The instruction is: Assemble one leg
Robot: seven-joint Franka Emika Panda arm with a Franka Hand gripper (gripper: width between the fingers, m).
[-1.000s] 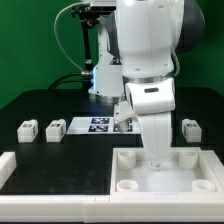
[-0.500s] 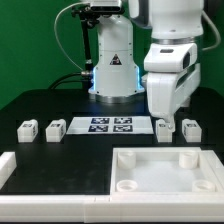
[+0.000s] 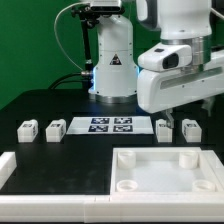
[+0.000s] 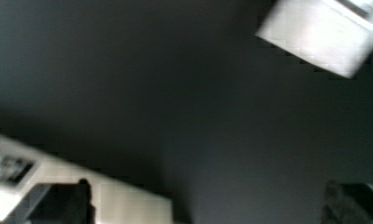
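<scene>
I will assemble the white leg on the large white square piece, so next my gripper will grab the leg by its tagged block body (image 3: 191, 131).
Four small white legs stand in a row across the black table, two at the exterior view's left (image 3: 28, 128) (image 3: 55, 128) and two at its right (image 3: 165, 128) (image 3: 190, 127). The arm's white hand (image 3: 172, 80) hangs low over the right pair and is tilted; one fingertip is beside the pair's left leg. In the wrist view the gripper (image 4: 209, 205) is open with nothing between its dark fingers (image 4: 58, 205). That view is blurred. It shows dark table, a white piece (image 4: 325, 30) at one corner and a pale strip with tag marks (image 4: 23, 165).
The large white square piece with round corner sockets (image 3: 165, 170) lies at the front right. The marker board (image 3: 110, 125) lies between the leg pairs. A white L-shaped rail (image 3: 10, 165) sits at the front left. The robot base (image 3: 112, 60) stands behind.
The hand has risen from the square piece's socket area, moved toward the exterior view's right and tilted. The leg it hid now shows. No leg has moved.
</scene>
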